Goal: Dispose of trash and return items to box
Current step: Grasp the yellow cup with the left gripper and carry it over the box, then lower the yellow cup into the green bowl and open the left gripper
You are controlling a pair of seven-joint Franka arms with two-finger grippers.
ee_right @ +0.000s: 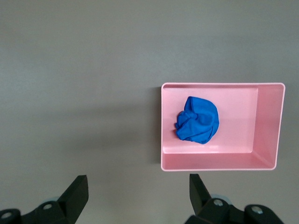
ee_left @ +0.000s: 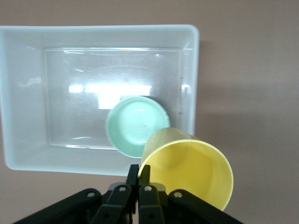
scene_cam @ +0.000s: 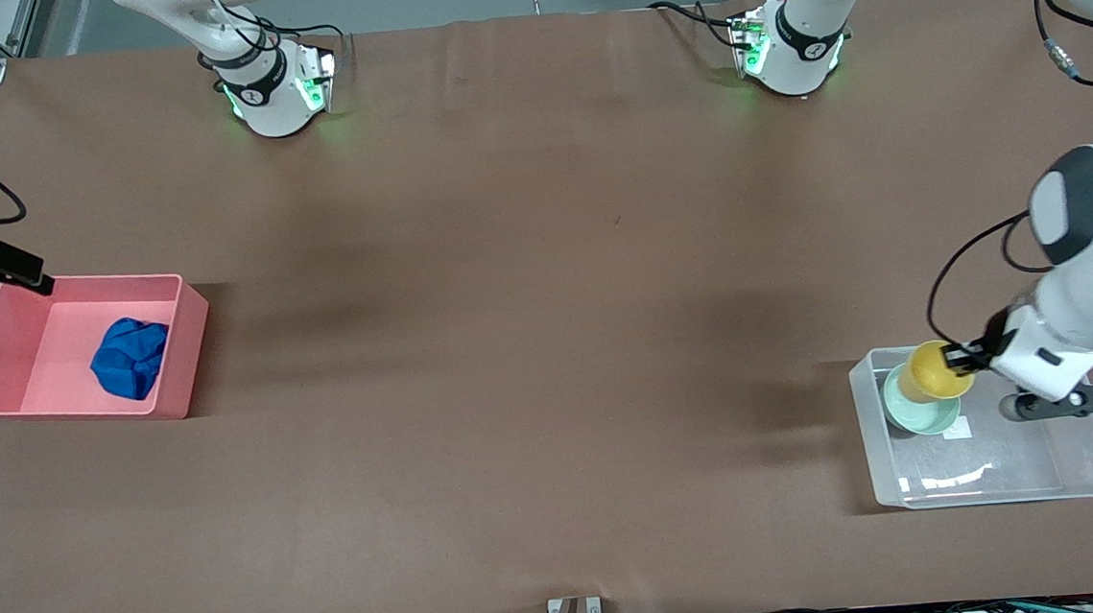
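The yellow cup's base [scene_cam: 913, 385] is hanging over the mint-green bowl's rim, so the robot's left gripper needs to lower the cup into the bowl before it lets go.
My left gripper [scene_cam: 963, 354] [ee_left: 145, 170] is shut on the rim of the yellow cup [scene_cam: 936, 373] [ee_left: 191, 170]. It holds the cup tilted over the mint-green bowl [scene_cam: 924, 410] [ee_left: 138, 125]. The bowl sits upright in the clear box [scene_cam: 1002, 486] [ee_left: 93, 30], in the corner farther from the front camera. The blue crumpled cloth [scene_cam: 132, 357] [ee_right: 198, 120] lies in the pink bin [scene_cam: 28, 323] [ee_right: 243, 116]. My right gripper [scene_cam: 25, 276] [ee_right: 139, 179] is open and empty, up over the table just beside the bin's edge.
The clear box stands at the left arm's end of the table, the pink bin at the right arm's end. A white label [scene_cam: 957, 429] sits on the box's bottom beside the bowl. Brown table [scene_cam: 549, 345] lies bare between them.
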